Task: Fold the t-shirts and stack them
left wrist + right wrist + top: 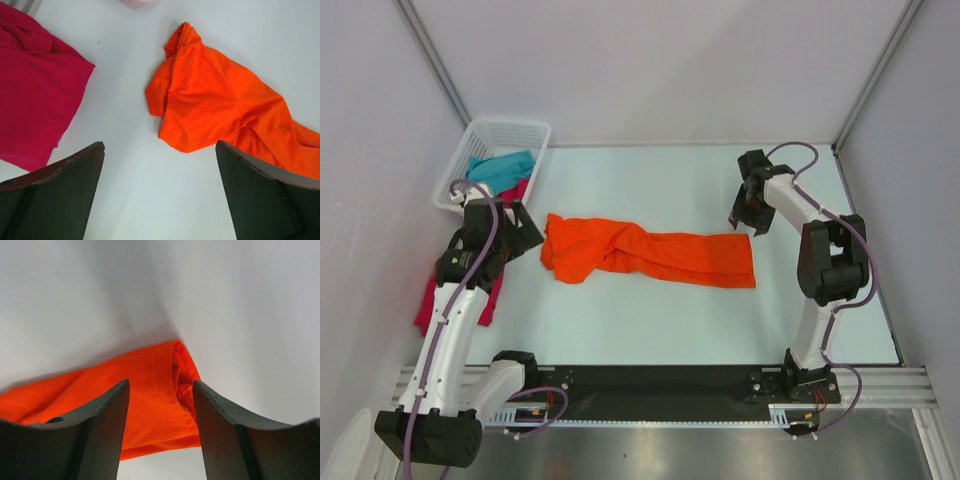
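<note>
My right gripper is to grab the orange t-shirt's hem near its far corner point(744, 242) point(169, 355) next. It should swing that end of the t-shirt toward me and straighten it for folding.
The orange t-shirt point(645, 254) lies twisted and stretched sideways across the middle of the table. My left gripper point(523, 232) is open and empty just left of its bunched end point(210, 100). My right gripper point(748, 215) is open above the shirt's right hem point(165, 395), which shows between the fingers. A crimson t-shirt point(460, 296) lies at the table's left edge under my left arm and shows in the left wrist view point(35, 85). A teal t-shirt point(503, 168) and a second crimson one point(517, 190) lie in the basket.
A white lattice basket point(510, 128) stands at the far left corner. Grey walls with metal posts close in the table on the left, back and right. A black rail point(660, 378) runs along the near edge.
</note>
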Tool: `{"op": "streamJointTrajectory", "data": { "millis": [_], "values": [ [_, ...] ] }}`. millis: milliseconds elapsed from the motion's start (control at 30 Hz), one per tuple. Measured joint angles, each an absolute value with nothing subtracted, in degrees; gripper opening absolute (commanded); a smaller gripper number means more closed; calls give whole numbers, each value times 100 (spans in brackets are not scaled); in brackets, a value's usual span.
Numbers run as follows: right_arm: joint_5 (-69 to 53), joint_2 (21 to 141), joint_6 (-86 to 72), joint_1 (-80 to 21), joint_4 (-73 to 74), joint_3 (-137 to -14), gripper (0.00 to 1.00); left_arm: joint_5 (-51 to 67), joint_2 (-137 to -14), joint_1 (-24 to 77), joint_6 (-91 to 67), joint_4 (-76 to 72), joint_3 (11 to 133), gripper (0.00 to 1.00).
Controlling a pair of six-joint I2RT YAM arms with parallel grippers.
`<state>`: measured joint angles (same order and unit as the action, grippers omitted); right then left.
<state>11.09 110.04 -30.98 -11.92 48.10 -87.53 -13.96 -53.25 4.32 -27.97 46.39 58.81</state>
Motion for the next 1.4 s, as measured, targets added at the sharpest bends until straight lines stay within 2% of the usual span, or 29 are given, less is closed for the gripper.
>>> {"op": "streamJointTrajectory", "data": {
  "millis": [533,633,667,767,867,933,1133,1400],
  "values": [
    [937,11015,-3083,-1455,4587,-8068,57,-1323,-5295,329,-2786,4646,5881,99],
    [908,11015,-3079,-1485,4504,-7957,46,-1317,-5264,263,-2773,4650,5881,99],
    [897,11015,-3070,-1490,4482,-7911,35,-1315,-5251,239,-2766,4654,5881,99],
    [862,11015,-3028,-1496,4421,-7756,15,-1295,-5218,178,-2714,4674,5881,99],
    [849,11015,-3022,-1516,4383,-7620,3,-1264,-5186,113,-2681,4687,5881,99],
    [873,11010,-3041,-1535,4355,-7579,0,-1223,-5172,84,-2668,4689,5881,100],
    [1253,10669,-3173,-1743,4405,-7227,0,-1000,-5170,47,-2641,4681,5881,99],
    [1627,10029,-3614,-2521,4880,-6657,0,-628,-5175,-169,-2641,4657,5881,99]
  ]
}}
